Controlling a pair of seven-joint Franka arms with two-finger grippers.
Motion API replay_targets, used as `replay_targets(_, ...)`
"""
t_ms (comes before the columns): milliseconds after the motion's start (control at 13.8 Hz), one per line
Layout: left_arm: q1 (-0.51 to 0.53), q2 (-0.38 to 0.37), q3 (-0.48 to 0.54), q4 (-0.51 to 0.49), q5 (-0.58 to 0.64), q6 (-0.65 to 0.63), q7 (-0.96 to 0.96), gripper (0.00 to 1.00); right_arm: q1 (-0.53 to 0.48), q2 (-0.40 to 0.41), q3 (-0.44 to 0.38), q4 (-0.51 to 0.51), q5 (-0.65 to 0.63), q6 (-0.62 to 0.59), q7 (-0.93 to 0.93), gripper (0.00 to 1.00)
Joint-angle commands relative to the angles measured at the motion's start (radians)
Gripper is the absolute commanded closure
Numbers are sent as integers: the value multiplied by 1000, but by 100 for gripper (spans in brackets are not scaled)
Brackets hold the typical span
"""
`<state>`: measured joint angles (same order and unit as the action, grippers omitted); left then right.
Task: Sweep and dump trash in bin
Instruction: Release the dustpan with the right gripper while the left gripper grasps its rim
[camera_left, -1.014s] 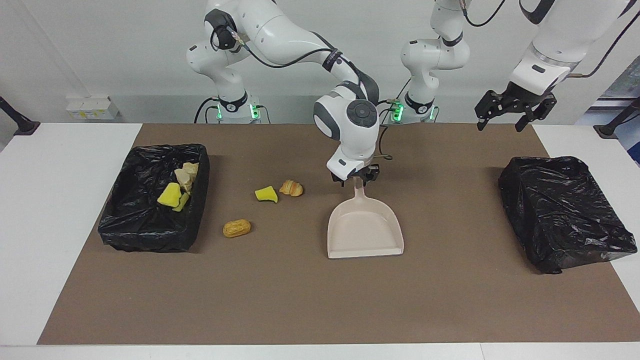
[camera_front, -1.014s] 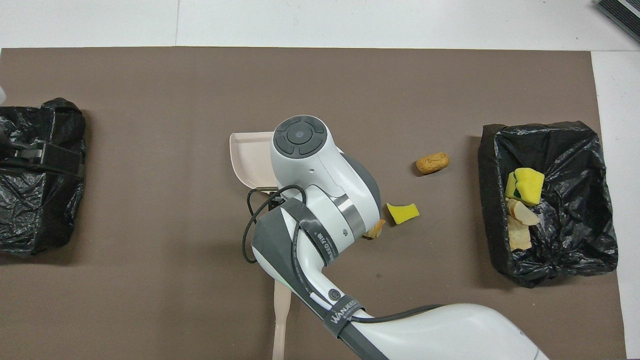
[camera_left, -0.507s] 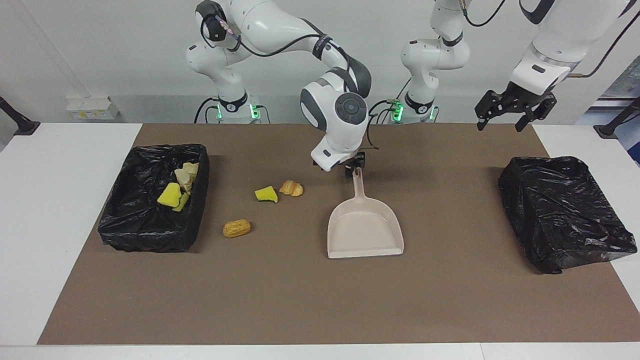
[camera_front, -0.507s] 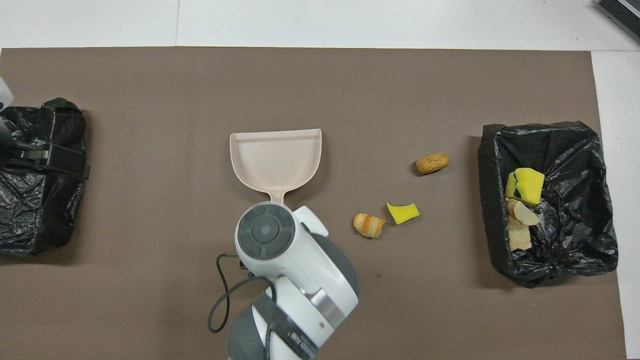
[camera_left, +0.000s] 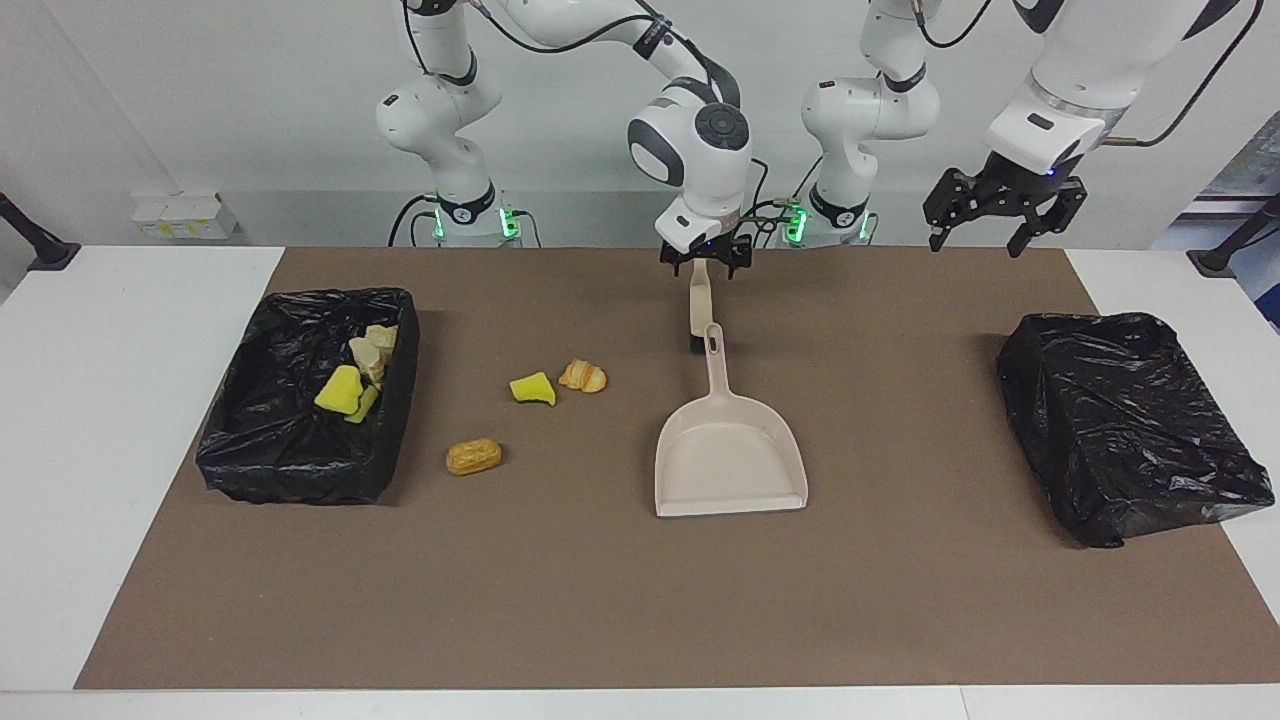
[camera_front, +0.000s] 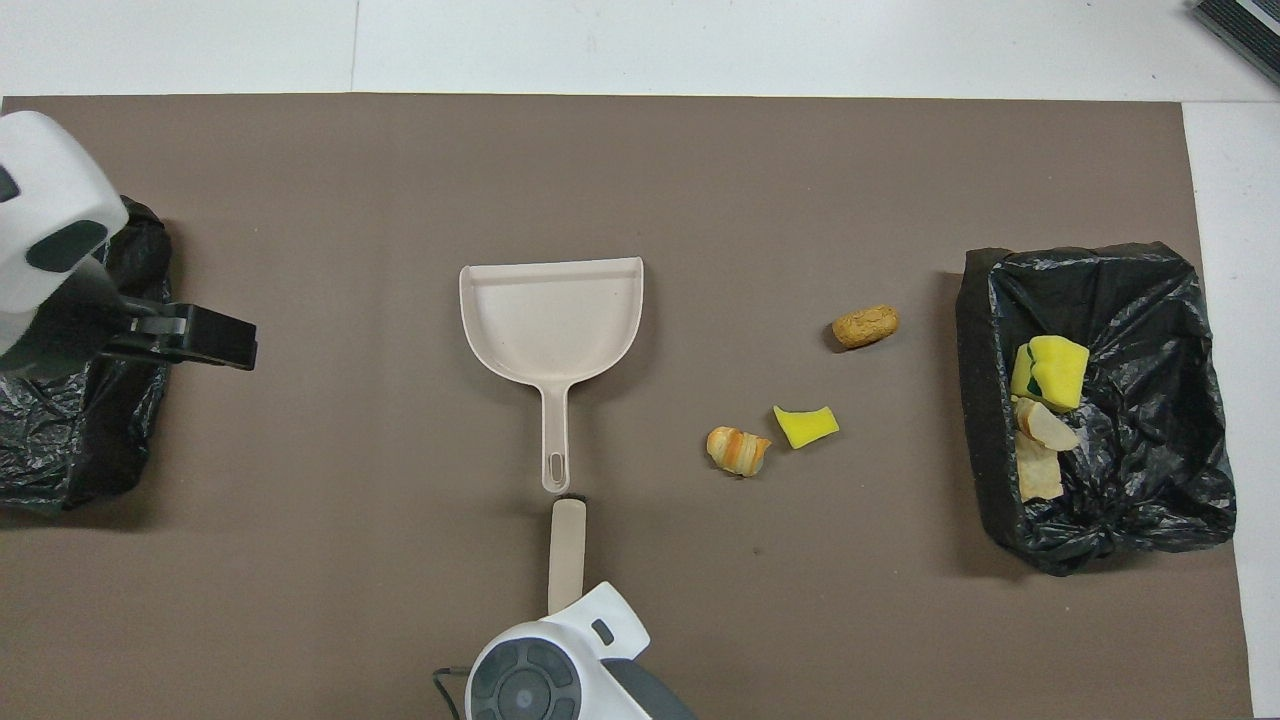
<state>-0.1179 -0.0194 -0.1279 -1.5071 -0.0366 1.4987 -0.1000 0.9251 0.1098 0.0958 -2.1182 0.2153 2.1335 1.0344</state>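
Observation:
The dustpan's broad pan is far wider than the fingers can open, so the left gripper needs to grab the dustpan by its narrow handle next.
The beige dustpan lies flat at mid-mat, its handle toward the robots. Three trash pieces lie between it and the bin: a yellow sponge wedge, a croissant bit and a peanut in its shell. The black-lined bin at the right arm's end holds several more pieces. My right gripper is open over the robot-side end of a narrow beige stick. My left gripper hangs open in the air.
A second box wrapped in black plastic sits at the left arm's end; the left gripper hovers over the mat beside it. The beige stick lies end to end with the dustpan handle. A brown mat covers the table.
The right arm drew back from over the dustpan toward the robots, uncovering the pan and the beige stick. The left gripper rose and drifted slightly toward the middle. Dustpan and trash stayed put.

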Motion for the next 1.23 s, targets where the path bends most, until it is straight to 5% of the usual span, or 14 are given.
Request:
replay_targets(0, -81, 10, 2, -67, -9, 115, -88, 0, 20, -21, -2, -65, 26, 46, 26, 0)
replay_targets(290, -202, 15, 2, -230, -9, 289, -226, 0, 20, -18, -4, -63, 26, 46, 27, 31)
replay_targets(797, -362, 153, 2, -416, -8, 582, -415, 0, 12, -13, -4, -59, 26, 48, 4, 100)
replay_targets(1159, -401, 167, 2, -548, -8, 728, -425, 0, -3, -21, -10, -59, 23, 13, 26, 100)
